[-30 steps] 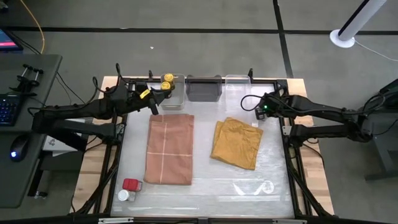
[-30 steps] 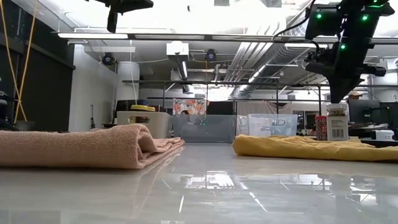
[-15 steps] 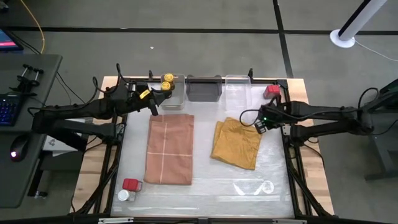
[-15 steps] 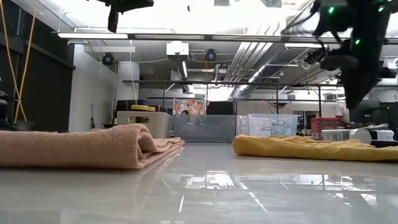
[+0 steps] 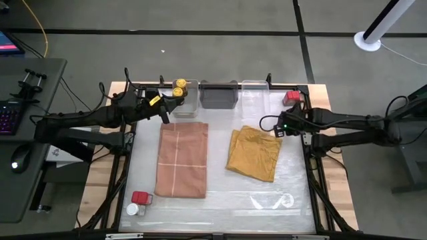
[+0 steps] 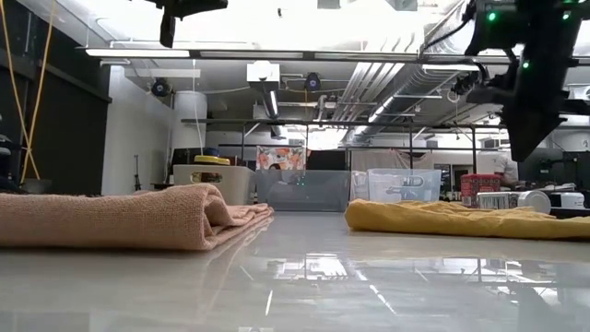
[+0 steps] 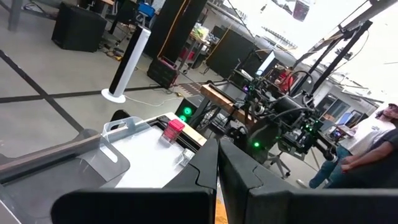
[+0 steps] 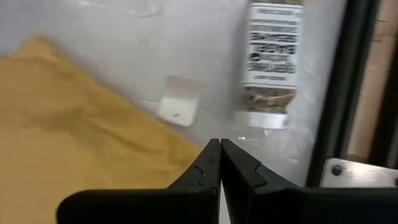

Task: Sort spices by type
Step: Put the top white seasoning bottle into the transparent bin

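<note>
The clear shaker has to be sorted into its bin. I next need to grab the shaker by its white-end with the cap [image 8: 264, 119] using my right gripper.
My right gripper [image 5: 277, 130] is shut and hovers over the far right corner of the mustard cloth [image 5: 254, 153], raised off the table in the low view [image 6: 530, 138]. Just beyond its tips a clear white-topped shaker [image 8: 270, 59] lies on its side next to the right rail; the low view shows it too [image 6: 521, 200]. A red tin [image 5: 291, 97] stands at the far right corner. My left gripper [image 5: 165, 115] is shut, beside the clear bin holding two yellow-lidded jars [image 5: 179, 87]. Another red tin [image 5: 139, 198] and shaker [image 5: 133, 209] sit at the near left corner.
A folded pink cloth [image 5: 181, 160] lies left of centre. Three bins line the far edge: clear [image 5: 189, 103], dark grey [image 5: 219, 95], clear [image 5: 253, 90]. A small white square piece [image 8: 178, 107] lies beside the mustard cloth. Black frame rails [image 5: 308, 153] border the table.
My right gripper has moved from the far right corner toward the near edge, ending over the mustard cloth's corner. The shaker that stood upright beside the red tin, under that gripper, has tipped over and now lies on its side.
</note>
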